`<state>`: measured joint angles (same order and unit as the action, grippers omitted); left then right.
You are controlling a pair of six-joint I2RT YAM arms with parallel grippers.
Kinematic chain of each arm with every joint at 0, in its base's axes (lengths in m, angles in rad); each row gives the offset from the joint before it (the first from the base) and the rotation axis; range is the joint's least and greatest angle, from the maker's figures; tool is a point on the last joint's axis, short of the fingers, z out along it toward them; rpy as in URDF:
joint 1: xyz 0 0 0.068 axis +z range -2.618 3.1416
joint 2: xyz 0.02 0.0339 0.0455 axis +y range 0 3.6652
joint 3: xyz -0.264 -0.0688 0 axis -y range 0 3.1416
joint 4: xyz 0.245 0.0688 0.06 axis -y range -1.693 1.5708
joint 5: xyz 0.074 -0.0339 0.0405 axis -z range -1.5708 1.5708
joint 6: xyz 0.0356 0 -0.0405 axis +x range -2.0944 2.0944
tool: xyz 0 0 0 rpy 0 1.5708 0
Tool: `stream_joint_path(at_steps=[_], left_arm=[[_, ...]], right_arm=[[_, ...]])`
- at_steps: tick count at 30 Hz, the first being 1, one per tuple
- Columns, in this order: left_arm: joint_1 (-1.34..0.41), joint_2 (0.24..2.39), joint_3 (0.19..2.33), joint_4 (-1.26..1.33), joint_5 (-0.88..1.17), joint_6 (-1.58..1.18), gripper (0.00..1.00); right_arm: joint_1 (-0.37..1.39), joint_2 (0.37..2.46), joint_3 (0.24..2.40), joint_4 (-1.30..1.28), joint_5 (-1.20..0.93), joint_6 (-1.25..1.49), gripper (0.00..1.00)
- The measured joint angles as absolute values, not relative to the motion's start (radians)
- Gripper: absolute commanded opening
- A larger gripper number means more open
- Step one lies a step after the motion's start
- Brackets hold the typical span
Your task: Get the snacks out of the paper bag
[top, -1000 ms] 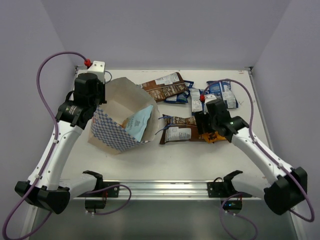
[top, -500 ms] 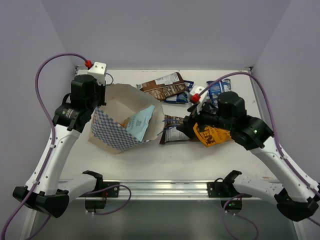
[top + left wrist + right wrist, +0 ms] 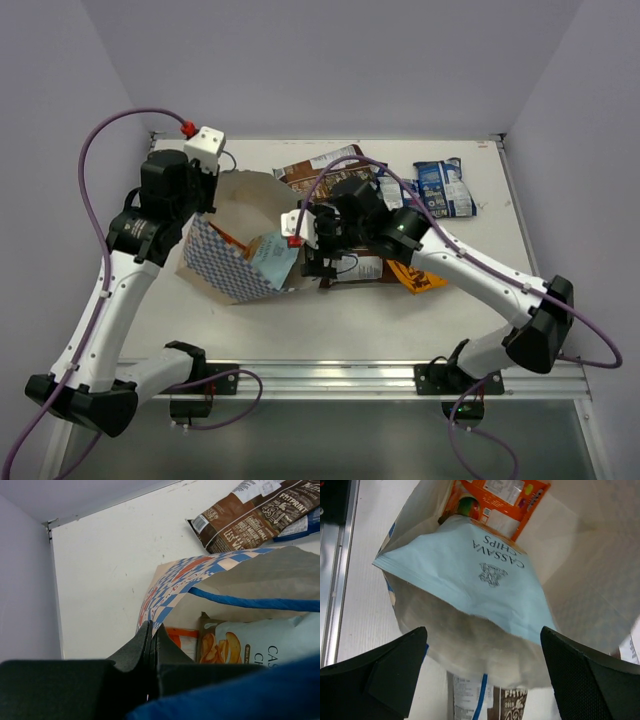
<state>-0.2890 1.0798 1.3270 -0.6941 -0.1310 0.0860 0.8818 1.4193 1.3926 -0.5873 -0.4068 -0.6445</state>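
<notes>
My right gripper pinches the light blue packet [image 3: 470, 575] by its flat end nearest the bag's opening [image 3: 474, 608] next, to pull it out.
The paper bag [image 3: 228, 268] lies on its side with its mouth to the right. My left gripper [image 3: 205, 203] is shut on the bag's upper rim; in the left wrist view the gripper [image 3: 151, 630] pinches the checkered edge of the bag [image 3: 170, 585]. My right gripper [image 3: 308, 243] hangs open at the mouth. In its wrist view this gripper [image 3: 482, 672] straddles the bag's lower lip [image 3: 470, 645], holding nothing. Inside lie a light blue packet [image 3: 470, 575] and an orange packet [image 3: 495, 502]. Both also show in the left wrist view: light blue packet [image 3: 270, 640], orange packet [image 3: 182, 640].
Several packets lie on the table to the right of the bag: brown ones [image 3: 322, 165] [image 3: 365, 268], an orange-yellow one [image 3: 415, 277] and a dark blue one [image 3: 445, 188]. A blue cord handle [image 3: 250, 601] crosses the bag's mouth. Walls close the table on three sides.
My right arm left the orange-yellow packet on the table, swung left to the bag's mouth and opened wide. My left gripper stayed shut on the rim, which rose slightly.
</notes>
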Motion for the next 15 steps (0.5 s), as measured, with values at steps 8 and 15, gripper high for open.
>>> stream_joint_path(at_steps=[8,15], left_arm=[[-0.289,1.109,1.327,-0.663,-0.078,0.110,0.00],[-0.289,1.119,1.321,-0.641,-0.062,0.116,0.00]], right_arm=[[0.986,1.593,1.402,-0.529,-0.349,-0.767,0.96],[1.015,1.694,1.437,-0.479,-0.323,-0.812,0.37]])
